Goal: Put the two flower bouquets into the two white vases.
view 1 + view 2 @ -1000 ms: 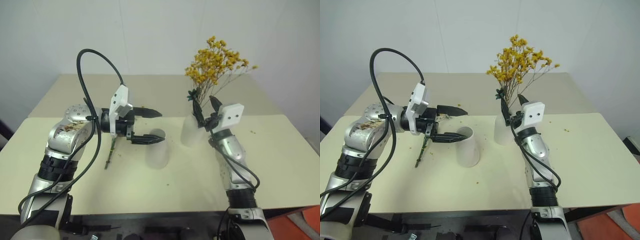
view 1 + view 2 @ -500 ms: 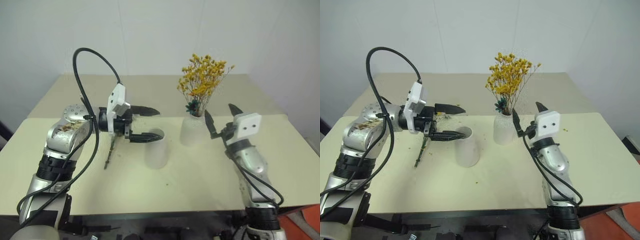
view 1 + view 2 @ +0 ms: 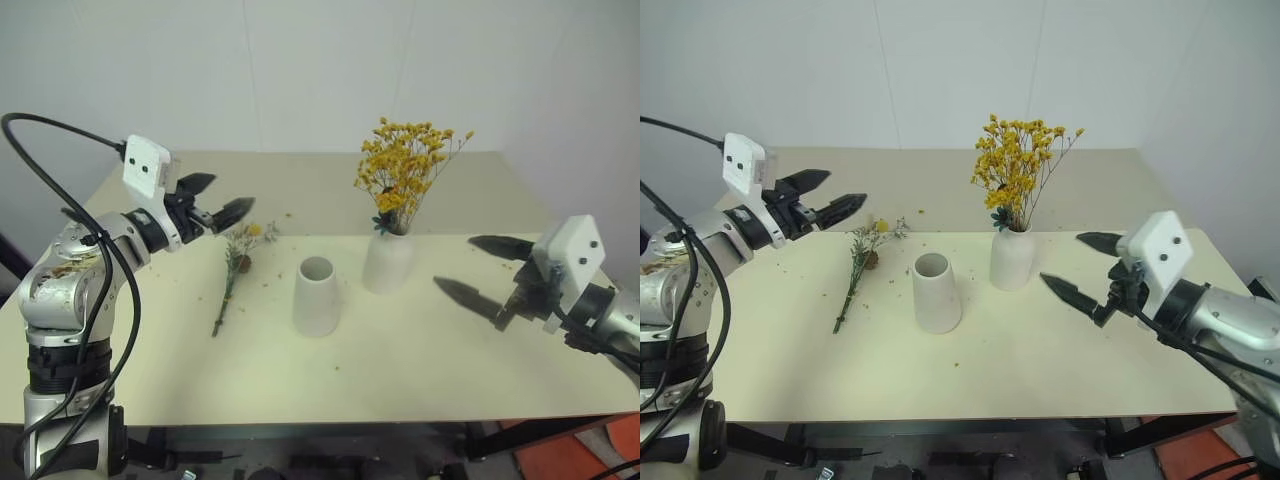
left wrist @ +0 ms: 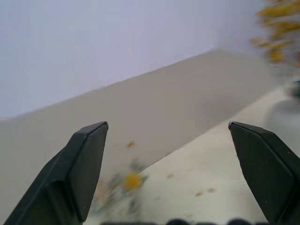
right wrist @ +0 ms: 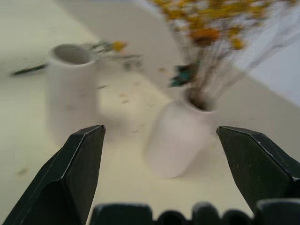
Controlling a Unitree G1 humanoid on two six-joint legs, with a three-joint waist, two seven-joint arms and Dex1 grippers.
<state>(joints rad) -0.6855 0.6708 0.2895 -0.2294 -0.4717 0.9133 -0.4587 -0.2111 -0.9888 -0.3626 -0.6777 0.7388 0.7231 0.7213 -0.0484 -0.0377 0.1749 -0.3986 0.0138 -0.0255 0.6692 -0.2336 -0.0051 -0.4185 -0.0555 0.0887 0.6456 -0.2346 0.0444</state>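
Note:
Dried blooms and a yellow ball flower (image 3: 250, 232) fill the top of the sprig bouquet. My left gripper should grab the bouquet by its stems next.
The mustard-yellow bouquet (image 3: 405, 172) stands upright in the rounder narrow-necked white vase (image 3: 388, 262) at the table's middle. Left of it the tapered white vase (image 3: 317, 296) stands with nothing in its wide mouth. The grey-green sprig bouquet (image 3: 232, 265) with a yellow ball flower lies flat on the table, left of the tapered vase. My left gripper (image 3: 214, 203) hovers open above the table, left of and behind the sprig. My right gripper (image 3: 487, 268) is open and holds nothing, well to the right of the round vase; its wrist view shows both vases (image 5: 178, 136).
The cream table (image 3: 400, 360) carries scattered yellow crumbs around the vases. A second table surface (image 3: 300, 185) lies behind, against a white wall. The right front table corner sits close under my right arm.
My right gripper let go of the yellow bouquet, now standing in the round vase, and drew back to the right. My left gripper swung left, away from the tapered vase, uncovering the sprig.

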